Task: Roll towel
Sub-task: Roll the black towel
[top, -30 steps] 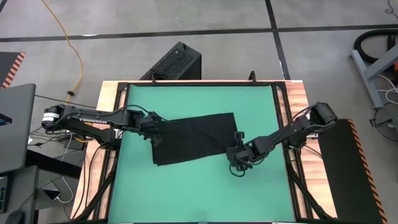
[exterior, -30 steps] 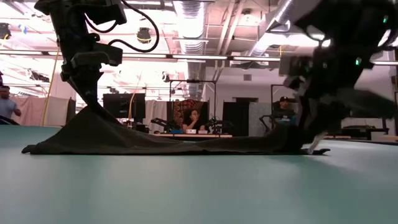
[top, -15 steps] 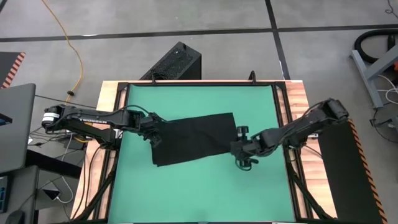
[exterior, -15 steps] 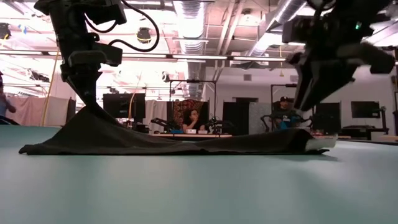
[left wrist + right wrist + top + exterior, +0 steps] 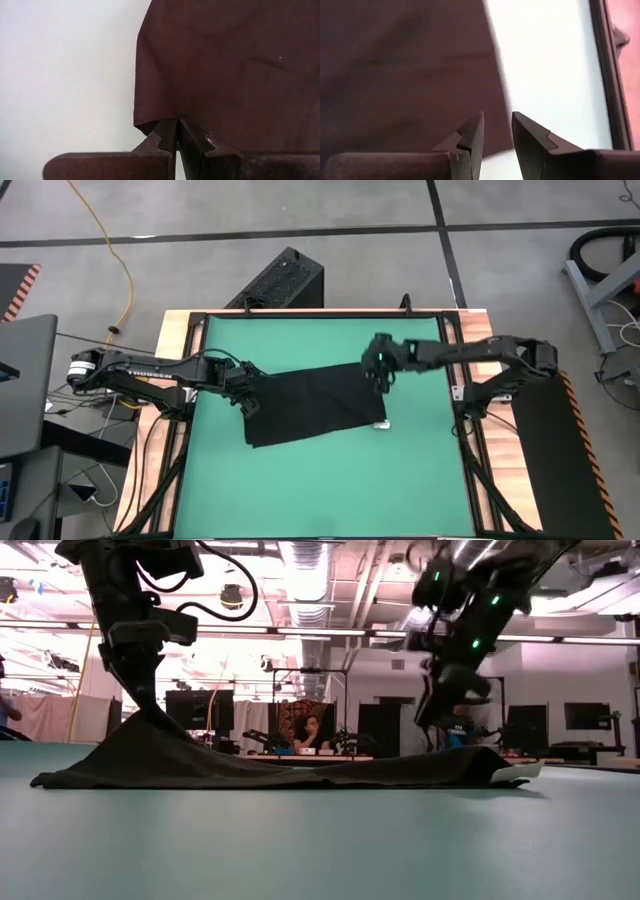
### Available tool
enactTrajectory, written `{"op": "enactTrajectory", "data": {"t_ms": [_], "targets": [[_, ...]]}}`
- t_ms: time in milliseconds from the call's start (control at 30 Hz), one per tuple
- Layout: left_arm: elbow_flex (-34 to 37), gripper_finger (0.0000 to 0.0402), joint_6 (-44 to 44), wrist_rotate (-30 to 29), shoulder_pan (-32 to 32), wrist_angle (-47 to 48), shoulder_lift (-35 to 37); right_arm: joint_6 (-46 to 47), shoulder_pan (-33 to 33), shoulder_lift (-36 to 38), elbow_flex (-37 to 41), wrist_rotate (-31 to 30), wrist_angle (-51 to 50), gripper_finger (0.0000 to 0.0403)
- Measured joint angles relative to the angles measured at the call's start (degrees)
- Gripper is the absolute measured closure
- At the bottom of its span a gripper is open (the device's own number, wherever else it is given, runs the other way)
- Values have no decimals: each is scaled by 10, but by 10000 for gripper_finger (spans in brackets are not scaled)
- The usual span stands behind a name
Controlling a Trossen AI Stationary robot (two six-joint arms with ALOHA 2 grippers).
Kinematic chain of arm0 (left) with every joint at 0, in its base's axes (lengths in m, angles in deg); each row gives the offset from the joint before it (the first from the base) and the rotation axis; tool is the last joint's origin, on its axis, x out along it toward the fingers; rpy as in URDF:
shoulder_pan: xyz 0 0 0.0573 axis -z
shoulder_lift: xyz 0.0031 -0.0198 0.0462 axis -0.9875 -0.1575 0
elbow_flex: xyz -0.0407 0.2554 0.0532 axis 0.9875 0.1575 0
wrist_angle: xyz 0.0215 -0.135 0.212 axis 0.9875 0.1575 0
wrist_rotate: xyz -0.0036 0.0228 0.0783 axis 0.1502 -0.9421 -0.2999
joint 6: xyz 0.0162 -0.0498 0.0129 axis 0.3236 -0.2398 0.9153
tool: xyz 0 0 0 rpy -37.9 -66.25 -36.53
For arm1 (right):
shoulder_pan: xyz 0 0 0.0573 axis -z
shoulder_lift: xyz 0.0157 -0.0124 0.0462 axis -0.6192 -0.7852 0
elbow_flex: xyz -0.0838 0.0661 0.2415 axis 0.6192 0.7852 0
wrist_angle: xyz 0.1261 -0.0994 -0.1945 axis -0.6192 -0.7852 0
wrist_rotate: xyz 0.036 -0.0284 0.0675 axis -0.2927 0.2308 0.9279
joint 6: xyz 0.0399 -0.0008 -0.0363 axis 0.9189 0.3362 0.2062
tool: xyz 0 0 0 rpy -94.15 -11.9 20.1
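Note:
Next, my right gripper picks up the black towel (image 5: 415,80) by its corner across from the white tag (image 5: 496,137), to fold the towel over for rolling.
The black towel (image 5: 310,405) lies spread on the green mat (image 5: 300,480), with its small white tag (image 5: 380,423) at the near right corner. My left gripper (image 5: 247,396) is shut on the towel's left edge, which rises to a peak in the low view (image 5: 143,710). My right gripper (image 5: 381,372) hovers over the towel's far right corner, clear above the cloth in the low view (image 5: 440,720). Its fingers stand a little apart in the right wrist view (image 5: 496,122), with nothing between them. My left gripper pinches the towel's left edge (image 5: 165,119) between its two fingers, close to a corner of the cloth. The fingers point down from above. The held part is lifted into a peak (image 5: 150,730), and the cloth slopes down from it onto the mat, where the rest lies flat.
A hard black ribbed box (image 5: 280,280) stands on the floor beyond the table's far edge. Dark frame rails (image 5: 455,380) run along the mat's sides. A grey laptop (image 5: 25,380) sits off the left side. Green mat is bare near the table's front edge (image 5: 320,500).
My right gripper has risen from the towel's near right corner, by the tag, and moved toward the table's far edge to above the far right corner. The towel's right end now lies flat with the tag on the mat. The left end stays lifted.

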Motion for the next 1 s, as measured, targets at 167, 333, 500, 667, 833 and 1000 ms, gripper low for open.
{"op": "enactTrajectory", "data": {"t_ms": [167,333,500,667,833,1000], "targets": [[0,402,10,-3,0,-4,0,-59,95,-53,-7,86,20,280],[0,402,10,-3,0,-13,0,-81,141,-134,-45,112,4,280],[0,402,17,-1,0,-14,0,-93,148,-199,-105,120,-67,280],[0,402,25,-2,0,-16,0,-92,146,-228,-145,126,-135,280],[0,401,26,-4,0,-17,0,-91,144,-225,-156,126,-161,280],[0,401,26,-4,0,-17,0,-92,144,-187,-163,130,-162,280]]}}
